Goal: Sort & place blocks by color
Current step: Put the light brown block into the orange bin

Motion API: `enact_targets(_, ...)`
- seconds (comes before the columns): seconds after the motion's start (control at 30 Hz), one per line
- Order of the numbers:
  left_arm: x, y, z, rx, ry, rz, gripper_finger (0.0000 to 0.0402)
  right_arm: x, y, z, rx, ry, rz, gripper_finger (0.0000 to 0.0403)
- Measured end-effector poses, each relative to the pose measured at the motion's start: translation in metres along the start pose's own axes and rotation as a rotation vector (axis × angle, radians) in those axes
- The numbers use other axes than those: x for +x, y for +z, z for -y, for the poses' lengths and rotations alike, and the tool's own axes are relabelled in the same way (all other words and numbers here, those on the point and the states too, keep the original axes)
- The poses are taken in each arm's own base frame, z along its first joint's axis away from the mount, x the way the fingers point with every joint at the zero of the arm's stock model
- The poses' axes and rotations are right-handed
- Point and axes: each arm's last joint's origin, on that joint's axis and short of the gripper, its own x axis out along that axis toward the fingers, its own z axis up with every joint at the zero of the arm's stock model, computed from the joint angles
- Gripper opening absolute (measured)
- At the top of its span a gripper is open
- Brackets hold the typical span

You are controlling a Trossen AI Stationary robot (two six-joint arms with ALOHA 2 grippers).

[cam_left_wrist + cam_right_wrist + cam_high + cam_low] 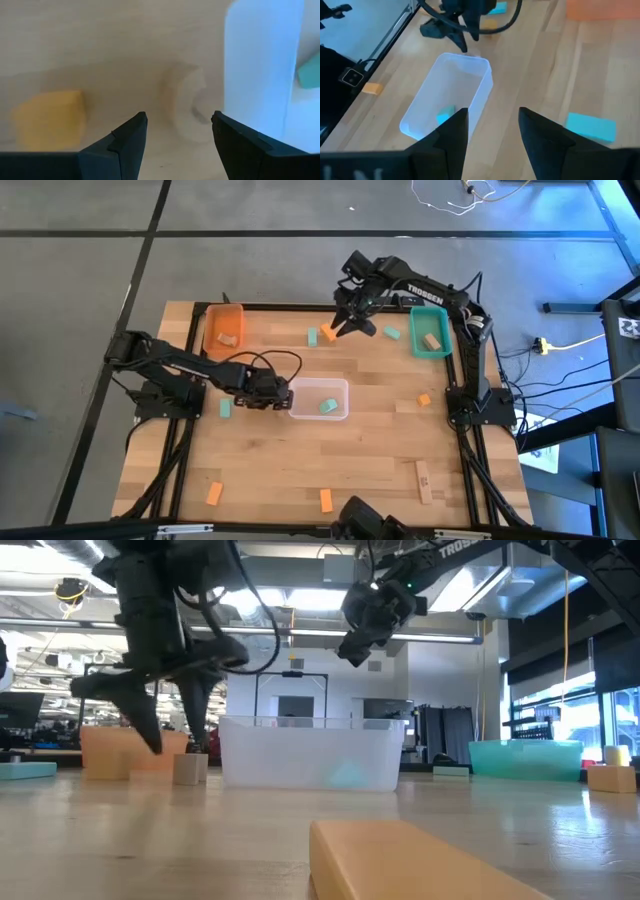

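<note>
My left gripper is to grab the tan arch block by its curved band [182, 104] next, so that it can sort the block into the orange tray.
My left gripper [278, 395] [177, 130] stands open, pointing steeply down just left of the clear tray [345, 412]. A curved tan block stands between its fingers. An orange block [50, 122] [190, 768] stands on the table outside one finger. A mint block [328, 407] lies in the clear tray. My right gripper [345, 328] [492, 130] hangs open high over the far middle, with nothing between its fingers. It is above an orange block [328, 333] and a mint block [312, 337]. The orange tray [224, 312] and the teal tray [430, 352] each hold a tan block.
Loose blocks lie around: mint ones [226, 408] [392, 333], orange ones [424, 399] [214, 494] [326, 500] and a long tan one [423, 480]. Open wood lies between the clear tray and the near edge.
</note>
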Motion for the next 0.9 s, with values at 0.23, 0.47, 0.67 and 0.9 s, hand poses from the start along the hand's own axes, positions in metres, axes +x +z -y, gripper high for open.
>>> enact_targets(0.23, 0.019, -0.002, -0.001, 0.002, 0.057, -0.019, 0.0213, 0.004, 0.002, -0.003, -0.009, 0.009, -0.005, 0.0175)
enact_targets(0.47, 0.03, -0.002, -0.002, -0.007, 0.093, -0.029, 0.0213, 0.005, 0.003, -0.003, -0.01, 0.009, -0.005, 0.0175)
enact_targets(0.67, 0.031, -0.001, -0.003, -0.015, 0.096, 0.006, 0.0213, 0.005, 0.003, -0.003, -0.006, 0.01, -0.005, 0.0175)
enact_targets(0.9, 0.032, -0.001, -0.004, -0.055, 0.117, 0.009, 0.0183, 0.005, 0.003, -0.003, -0.012, 0.008, -0.004, 0.0175)
